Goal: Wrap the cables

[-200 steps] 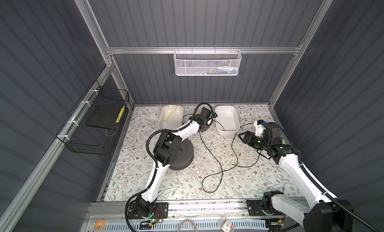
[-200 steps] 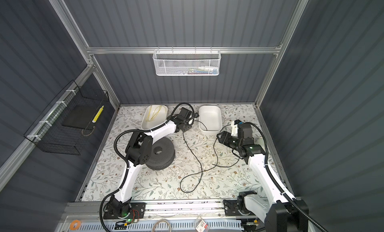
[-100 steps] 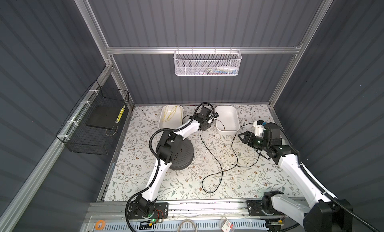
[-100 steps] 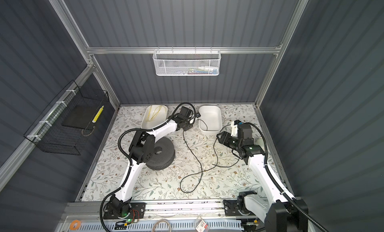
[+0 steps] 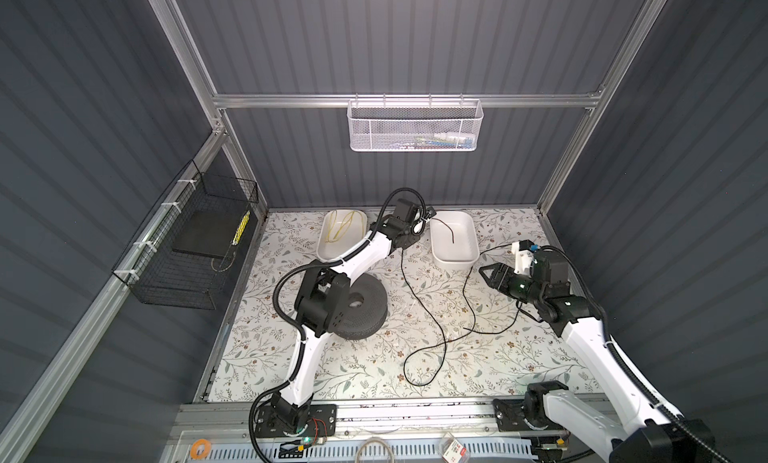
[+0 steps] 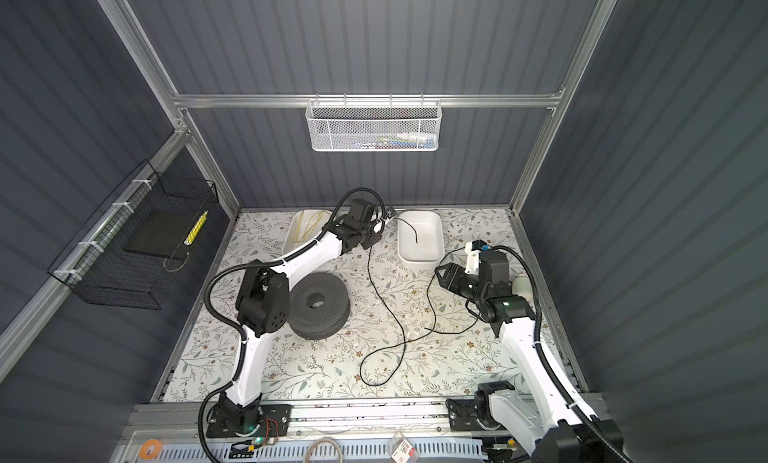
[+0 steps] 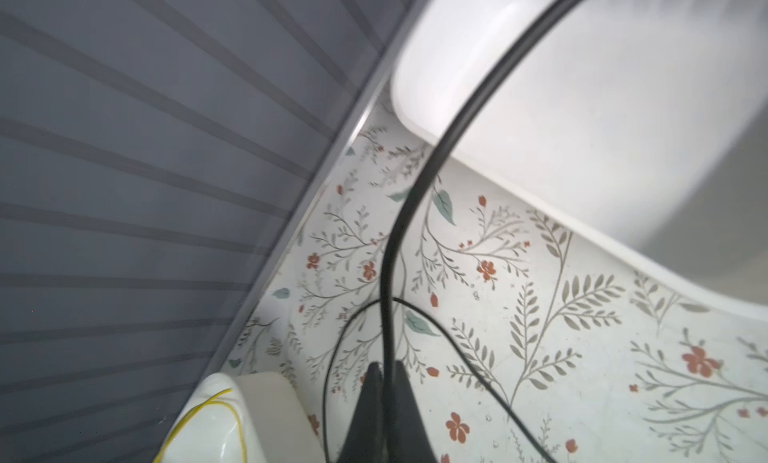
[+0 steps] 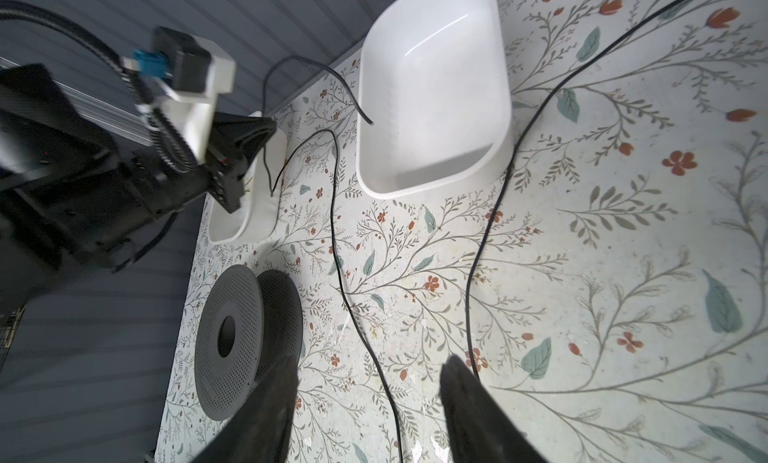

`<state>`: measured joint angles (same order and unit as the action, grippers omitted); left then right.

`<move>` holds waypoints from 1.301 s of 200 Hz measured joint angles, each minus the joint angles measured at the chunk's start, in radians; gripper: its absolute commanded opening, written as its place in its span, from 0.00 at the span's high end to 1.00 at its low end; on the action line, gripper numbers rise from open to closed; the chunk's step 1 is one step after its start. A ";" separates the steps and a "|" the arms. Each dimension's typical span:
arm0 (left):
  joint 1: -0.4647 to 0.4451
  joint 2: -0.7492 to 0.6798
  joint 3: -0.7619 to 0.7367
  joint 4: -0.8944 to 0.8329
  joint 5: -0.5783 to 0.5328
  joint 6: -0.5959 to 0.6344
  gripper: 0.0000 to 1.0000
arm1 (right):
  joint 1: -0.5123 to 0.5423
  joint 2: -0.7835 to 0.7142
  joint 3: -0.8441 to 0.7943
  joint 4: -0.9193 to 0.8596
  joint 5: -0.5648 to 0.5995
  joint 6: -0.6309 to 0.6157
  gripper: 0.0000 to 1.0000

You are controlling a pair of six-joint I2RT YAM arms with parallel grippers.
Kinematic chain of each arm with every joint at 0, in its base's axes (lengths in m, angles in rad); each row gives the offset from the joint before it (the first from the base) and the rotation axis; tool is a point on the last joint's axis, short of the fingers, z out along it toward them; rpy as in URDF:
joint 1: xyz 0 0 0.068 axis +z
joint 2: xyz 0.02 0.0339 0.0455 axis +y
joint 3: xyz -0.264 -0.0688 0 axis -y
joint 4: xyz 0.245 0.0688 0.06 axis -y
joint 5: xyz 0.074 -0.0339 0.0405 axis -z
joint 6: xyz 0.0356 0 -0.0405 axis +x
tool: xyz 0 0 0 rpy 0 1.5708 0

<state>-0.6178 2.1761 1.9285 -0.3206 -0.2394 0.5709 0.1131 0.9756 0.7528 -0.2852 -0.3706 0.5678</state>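
Note:
The right gripper should reach the cable (image 8: 345, 299) and hold it away from the left gripper's end of the cable, so that end stays free to wrap.
The thin black cable (image 5: 432, 324) (image 6: 395, 315) snakes in loose curves over the floral table in both top views. My left gripper (image 5: 427, 216) (image 6: 387, 218) is at the back, between the two white bins. It is shut on the cable (image 7: 432, 170) near one end, the strand pinched between the fingertips of the left gripper (image 7: 384, 367). The short free end arcs over into the right-hand white bin (image 5: 454, 260). My right gripper (image 5: 483, 270) (image 8: 370, 363) hovers open above the table's right side. A cable strand (image 8: 345, 299) runs on the table beneath its gap, untouched.
A dark grey perforated spool (image 5: 357, 311) (image 8: 226, 336) lies beside the left arm's elbow. The left-hand white bin (image 5: 332, 253) holds a yellow cord (image 5: 340, 230). A black wire basket (image 5: 187, 249) hangs on the left wall. A white mesh basket (image 5: 415, 126) hangs on the back wall.
My left gripper has shut on the cable near its end by the white bins. The right gripper has stayed about where it was, still open.

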 measured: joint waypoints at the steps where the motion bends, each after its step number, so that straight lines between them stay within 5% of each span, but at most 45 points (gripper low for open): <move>1: 0.000 -0.006 0.000 0.000 0.000 -0.001 1.00 | 0.000 -0.001 0.000 0.000 0.000 0.000 0.42; 121: 0.000 -0.334 0.073 -0.147 0.047 -0.289 1.00 | 0.028 -0.023 -0.063 -0.031 0.037 0.003 0.36; 180: 0.000 -0.494 0.102 -0.207 0.047 -0.372 1.00 | 0.118 0.184 -0.198 0.012 0.108 0.025 0.39; 206: 0.000 -0.540 0.096 -0.218 0.050 -0.385 1.00 | 0.120 0.300 -0.209 0.068 0.114 0.031 0.51; 239: 0.000 -0.570 0.075 -0.221 0.049 -0.385 1.00 | 0.138 0.373 -0.211 0.120 0.117 0.037 0.99; 260: 0.000 -0.571 0.073 -0.240 0.028 -0.385 1.00 | 0.147 0.282 -0.211 0.103 0.150 0.050 1.00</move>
<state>-0.6178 1.6054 2.0014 -0.5602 -0.2111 0.1860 0.2604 1.2575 0.5419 -0.1822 -0.2211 0.6174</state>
